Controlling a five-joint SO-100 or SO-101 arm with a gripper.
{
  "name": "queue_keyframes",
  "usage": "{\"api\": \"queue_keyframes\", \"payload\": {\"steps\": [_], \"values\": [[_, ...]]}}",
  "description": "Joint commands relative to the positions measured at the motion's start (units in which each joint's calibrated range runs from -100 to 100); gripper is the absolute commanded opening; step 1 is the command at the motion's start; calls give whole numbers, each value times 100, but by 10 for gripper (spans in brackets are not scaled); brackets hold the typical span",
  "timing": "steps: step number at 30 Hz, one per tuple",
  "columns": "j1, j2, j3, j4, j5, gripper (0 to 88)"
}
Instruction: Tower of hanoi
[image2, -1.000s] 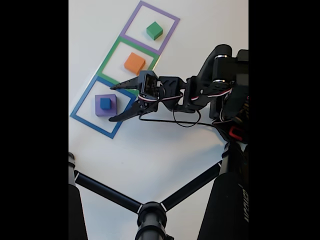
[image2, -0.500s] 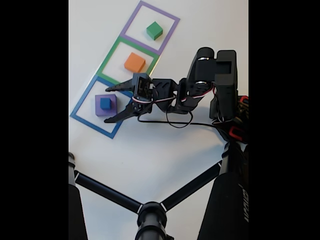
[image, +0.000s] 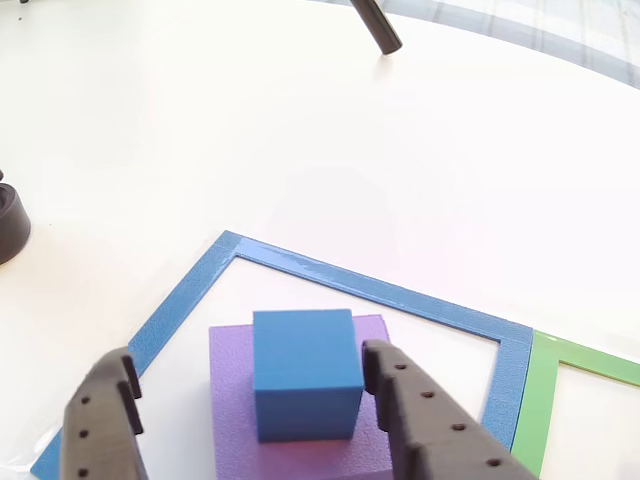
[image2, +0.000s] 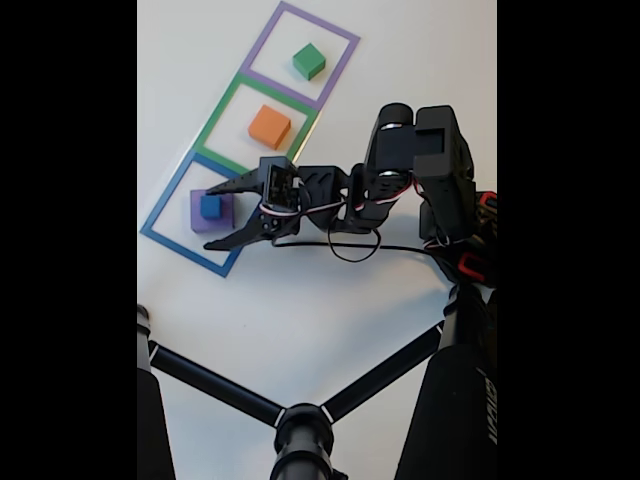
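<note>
The gripper will next grab the blue cube (image: 305, 372) by its two opposite sides, and then it can move the top piece of the tower (image: 235, 425).
A small blue cube (image2: 210, 206) sits on a wider purple block (image2: 196, 223) inside the blue square outline (image2: 160, 215). An orange block (image2: 269, 126) lies in the green outline (image2: 222, 110), and a green cube (image2: 309, 61) in the purple outline (image2: 262, 45). My black gripper (image2: 207, 217) is open, its two fingers reaching past either side of the stack. In the other view the blue cube (image: 305, 372) stands on the purple block (image: 300, 445) between the open gripper (image: 248, 358), one finger (image: 100, 425) left and one right, the right one against it.
Black tripod legs (image2: 215, 385) cross the lower table in the fixed view, and a black cable loop (image2: 350, 245) hangs under the arm. In the other view a black round foot (image: 10, 220) sits at the left edge and a black leg tip (image: 375, 25) at the top.
The arm has stretched out to the left. The open gripper has moved a little further in around the blue-on-purple stack. The blocks have not moved.
</note>
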Motion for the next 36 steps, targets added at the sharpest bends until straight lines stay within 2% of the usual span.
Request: {"api": "queue_keyframes", "payload": {"steps": [1,8,27,31,36], "values": [[-63,-38,-72,-137,54,180],[-34,-38,-45,-129,54,102],[14,-434,237,-7,54,39],[81,-1330,537,624,54,39],[292,-3389,755,2600,54,39]]}}
